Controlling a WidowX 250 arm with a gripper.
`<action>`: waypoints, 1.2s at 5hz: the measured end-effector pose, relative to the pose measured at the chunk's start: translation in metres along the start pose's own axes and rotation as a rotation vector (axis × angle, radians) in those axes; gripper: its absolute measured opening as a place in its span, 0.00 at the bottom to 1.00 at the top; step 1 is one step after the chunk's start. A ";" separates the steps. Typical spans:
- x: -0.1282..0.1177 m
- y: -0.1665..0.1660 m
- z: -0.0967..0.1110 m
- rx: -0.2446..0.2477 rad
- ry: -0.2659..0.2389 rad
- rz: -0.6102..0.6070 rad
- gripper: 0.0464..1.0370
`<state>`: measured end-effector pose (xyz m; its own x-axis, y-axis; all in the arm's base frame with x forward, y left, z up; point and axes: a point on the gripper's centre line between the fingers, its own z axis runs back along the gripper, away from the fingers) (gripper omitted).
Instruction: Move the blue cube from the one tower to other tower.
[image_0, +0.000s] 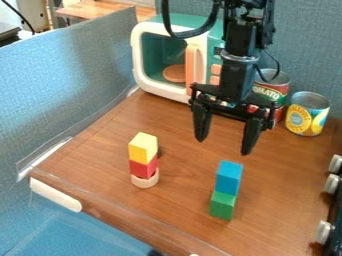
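Observation:
My gripper grabs the blue cube (229, 177) by its opposite sides next, to move it from the green block to the other tower.
High above the table, the black gripper (224, 145) hangs with its two fingers spread apart and nothing between them. Below it and slightly nearer the front, the blue cube (229, 177) rests on top of a green block (222, 205). The other tower stands to the left: a yellow block (143, 148) on a red block (143, 168), with a round pale wooden piece (145, 180) at the bottom. The gripper touches neither tower.
A toy microwave (167, 60) with an orange handle stands at the back. Two cans, one red (272, 90) and one yellow (308, 114), are at the back right. Grey knobs (331, 183) line the right edge. A raised blue panel (73, 80) borders the left.

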<state>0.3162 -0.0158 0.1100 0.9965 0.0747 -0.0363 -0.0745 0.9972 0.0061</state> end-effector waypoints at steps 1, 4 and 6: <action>0.003 0.000 -0.006 0.015 0.003 -0.002 0.96; 0.012 -0.011 -0.038 0.014 0.016 0.077 0.96; 0.008 -0.015 -0.052 -0.001 0.047 0.110 0.96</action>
<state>0.3230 -0.0301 0.0578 0.9795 0.1837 -0.0827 -0.1834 0.9830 0.0115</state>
